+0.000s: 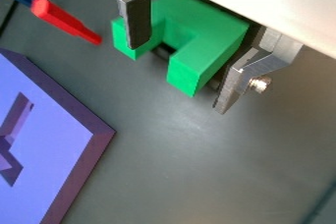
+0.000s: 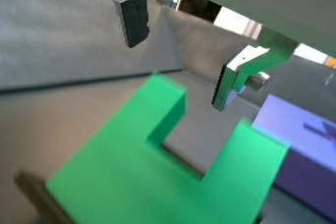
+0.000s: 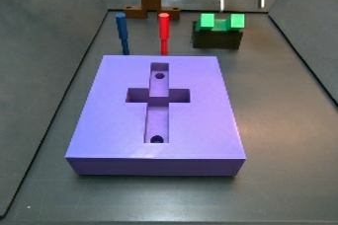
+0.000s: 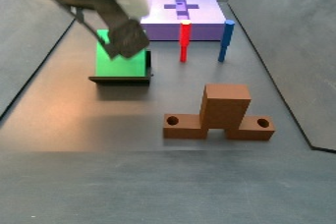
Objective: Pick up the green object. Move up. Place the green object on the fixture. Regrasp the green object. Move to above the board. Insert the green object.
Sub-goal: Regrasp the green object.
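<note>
The whole U is wider than my open fingers, so my gripper should next grab the green object by one upright arm (image 3: 236,21), which is narrow enough.
The green object (image 3: 219,21) is a bright green U-shaped piece lying on the dark fixture (image 3: 218,40) at the far right of the floor, also seen in a side view as the green object (image 4: 120,66) on the fixture (image 4: 126,80). My gripper (image 3: 242,2) hangs just above it, open, with nothing between the fingers. In both wrist views the green object (image 1: 191,41) (image 2: 144,159) lies below the spread fingers (image 1: 133,22) (image 2: 132,17), and neither finger touches it. The purple board (image 3: 165,106) lies apart from it, its cross-shaped cutout uncovered.
A thin red peg (image 3: 164,32) and a thin blue peg (image 3: 122,32) stand between the board and the back wall, next to the fixture. A brown wooden stand (image 4: 223,110) sits further off. Dark walls enclose the floor.
</note>
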You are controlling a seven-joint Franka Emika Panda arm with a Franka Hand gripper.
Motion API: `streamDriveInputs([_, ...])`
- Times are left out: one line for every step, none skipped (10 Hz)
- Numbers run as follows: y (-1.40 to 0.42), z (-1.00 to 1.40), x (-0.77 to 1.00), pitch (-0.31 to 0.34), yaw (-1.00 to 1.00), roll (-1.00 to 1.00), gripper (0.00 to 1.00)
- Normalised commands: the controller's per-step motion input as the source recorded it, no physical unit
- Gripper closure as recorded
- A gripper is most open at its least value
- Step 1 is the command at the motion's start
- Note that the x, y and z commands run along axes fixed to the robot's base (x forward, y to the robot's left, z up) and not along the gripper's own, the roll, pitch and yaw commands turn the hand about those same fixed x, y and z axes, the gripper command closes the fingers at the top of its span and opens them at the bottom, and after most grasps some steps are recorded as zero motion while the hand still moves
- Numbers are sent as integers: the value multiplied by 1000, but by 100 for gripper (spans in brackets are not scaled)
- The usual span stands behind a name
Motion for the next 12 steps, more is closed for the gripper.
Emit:
streamDriveInputs([-80, 623, 0, -283, 194, 1000, 0])
streamDriveInputs([-109, 483, 180, -246, 140, 1000, 0])
streamDriveInputs([-69, 317, 291, -169, 123, 1000, 0])
streamDriveInputs([-83, 223, 546, -40, 0, 1000, 0])
streamDriveInputs([0, 77, 597, 0, -3, 1000, 0])
streamDriveInputs([0, 0, 471, 0, -66, 1000, 0])
streamDriveInputs([0, 0, 389, 66, -49, 1000, 0])
streamDriveInputs([0, 46, 206, 277, 0, 1000, 0])
streamDriveInputs([0, 11, 54, 409, 0, 1000, 0])
streamDriveInputs([0, 46, 0, 517, 0, 1000, 0])
streamDriveInputs([0, 60, 0, 560, 123, 1000, 0])
streamDriveInputs([-23, 49, -43, 563, 274, 1000, 0])
